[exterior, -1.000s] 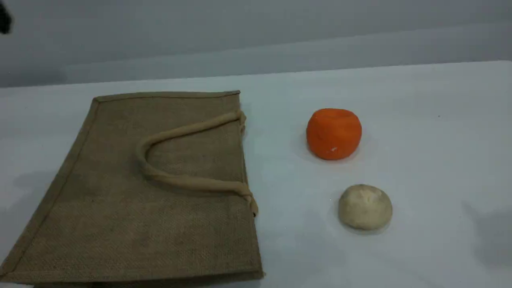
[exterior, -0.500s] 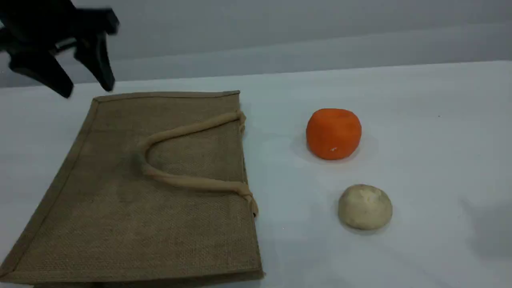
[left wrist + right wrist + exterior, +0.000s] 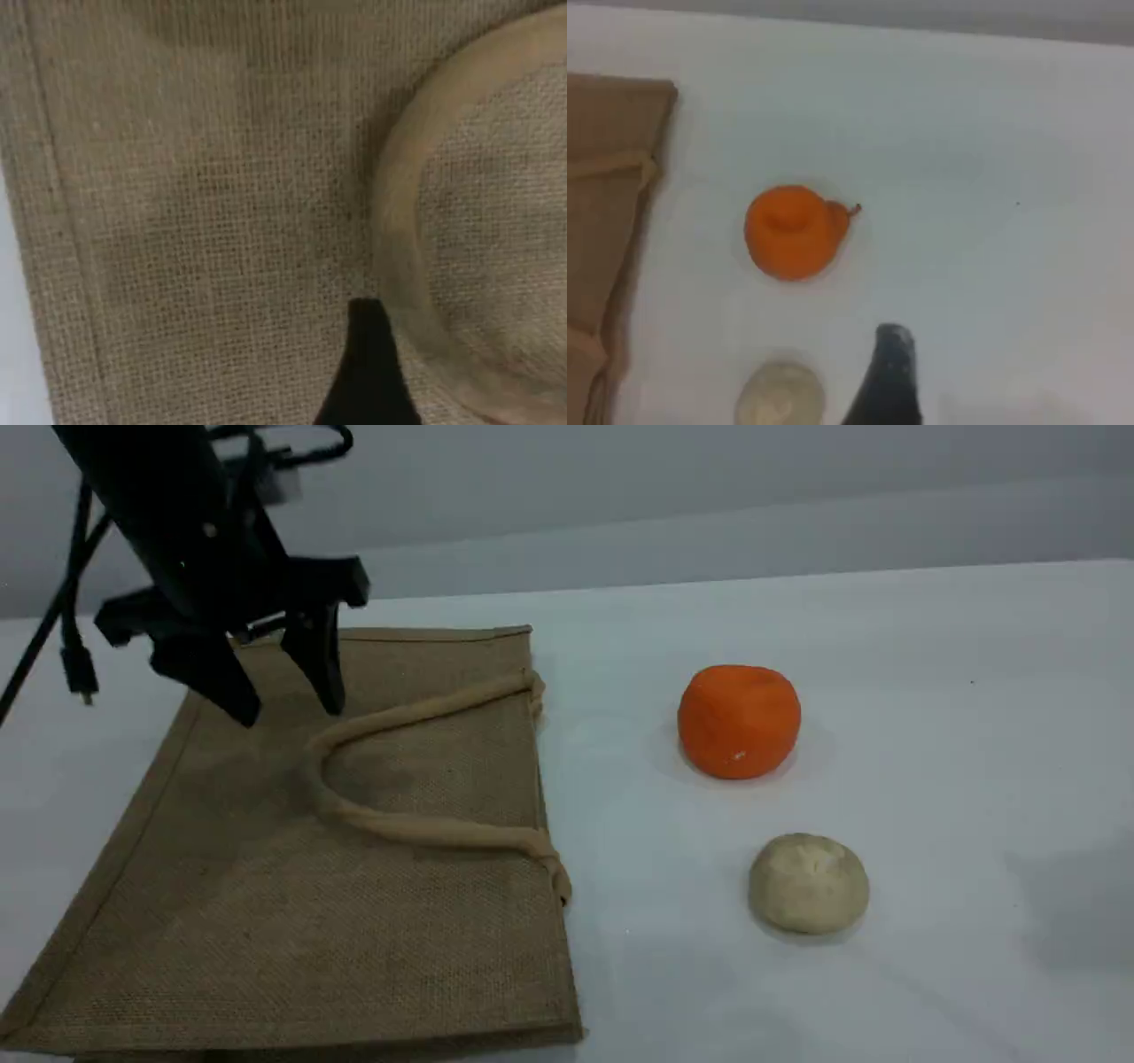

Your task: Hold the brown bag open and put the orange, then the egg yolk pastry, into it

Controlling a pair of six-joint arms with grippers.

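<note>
The brown bag is lying flat on the tabletop. The raised bend of its beige handle is the part my left gripper needs to pick the bag up by next.
The brown bag (image 3: 354,903) lies flat on the left of the white table, its mouth edge facing right. One beige handle (image 3: 399,828) rests looped on top of it. My left gripper (image 3: 291,716) hangs open just above the bag's far part, beside the bend of the handle, holding nothing. In the left wrist view the handle (image 3: 399,221) curves past my fingertip (image 3: 368,372) over the weave (image 3: 204,221). The orange (image 3: 739,722) and the egg yolk pastry (image 3: 808,883) sit right of the bag. The right wrist view shows the orange (image 3: 793,232), the pastry (image 3: 780,397) and one bare fingertip (image 3: 890,376) from high above.
A black cable with a plug (image 3: 75,664) dangles from the left arm at the far left. The table's far edge (image 3: 797,576) meets a grey wall. The right arm does not show in the scene view.
The left arm has come in from the top left corner and moved down and to the right over the bag's far part. Bag, orange and pastry have not moved.
</note>
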